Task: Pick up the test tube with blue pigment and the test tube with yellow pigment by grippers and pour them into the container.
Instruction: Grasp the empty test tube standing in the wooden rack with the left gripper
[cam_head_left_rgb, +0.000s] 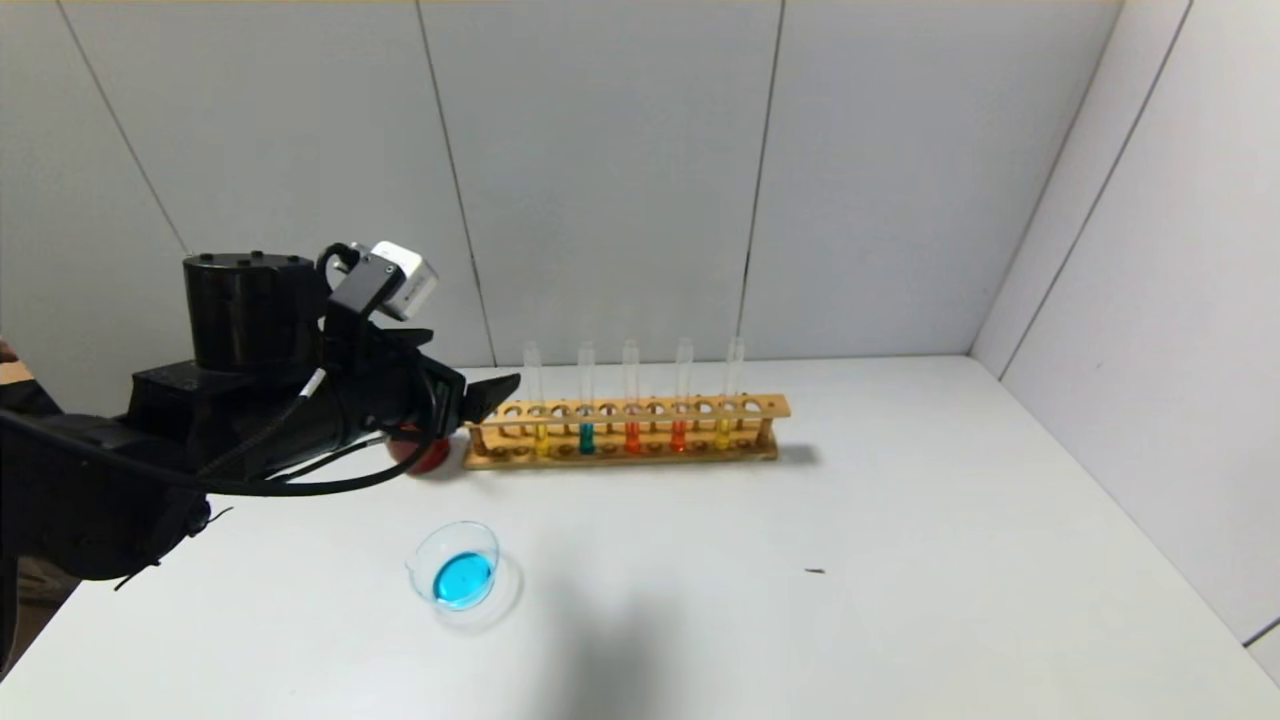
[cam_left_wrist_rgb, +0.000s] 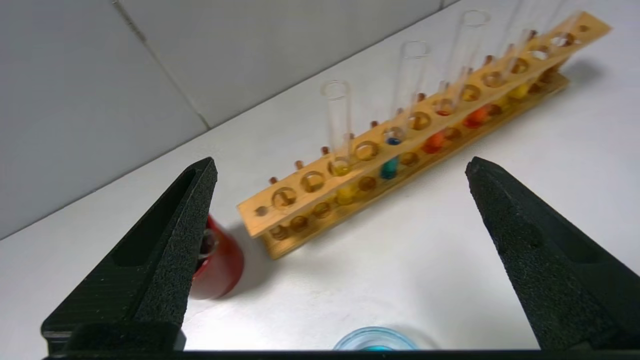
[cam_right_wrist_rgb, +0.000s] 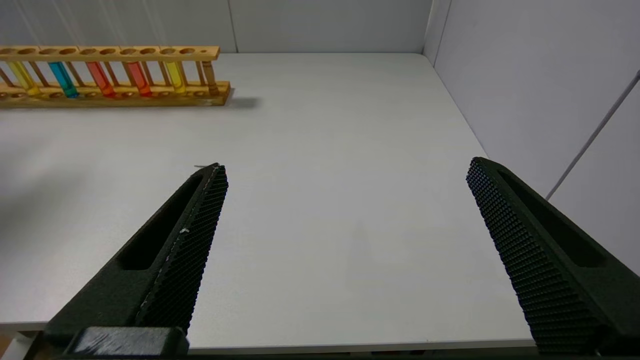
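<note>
The left gripper takes hold of the yellow tube by the bare glass above the rack next, since the wooden rack surrounds the tube's lower half.
The container (cam_head_left_rgb: 428, 547) is a low glass dish holding bright blue liquid, near the table's front left; its rim shows in the left wrist view (cam_left_wrist_rgb: 352, 340). No tube with bright blue liquid shows. Two tubes with yellow pigment stand in the wooden rack (cam_head_left_rgb: 760, 408), one at its left end (cam_head_left_rgb: 540, 432) (cam_left_wrist_rgb: 345, 192) and one at its right end (cam_head_left_rgb: 722, 430) (cam_right_wrist_rgb: 175, 75). My left gripper (cam_head_left_rgb: 490, 395) (cam_left_wrist_rgb: 341, 161) is open and empty, above the table just left of the rack and behind the dish. My right gripper (cam_right_wrist_rgb: 345, 165) is open and empty over the front right edge.
The rack also holds a teal-green tube (cam_head_left_rgb: 586, 437) and two orange-red tubes (cam_head_left_rgb: 631, 437). A dark red cup (cam_head_left_rgb: 428, 457) (cam_left_wrist_rgb: 222, 262) stands at the rack's left end, partly behind my left finger, with something glassy inside. White walls close the back and right.
</note>
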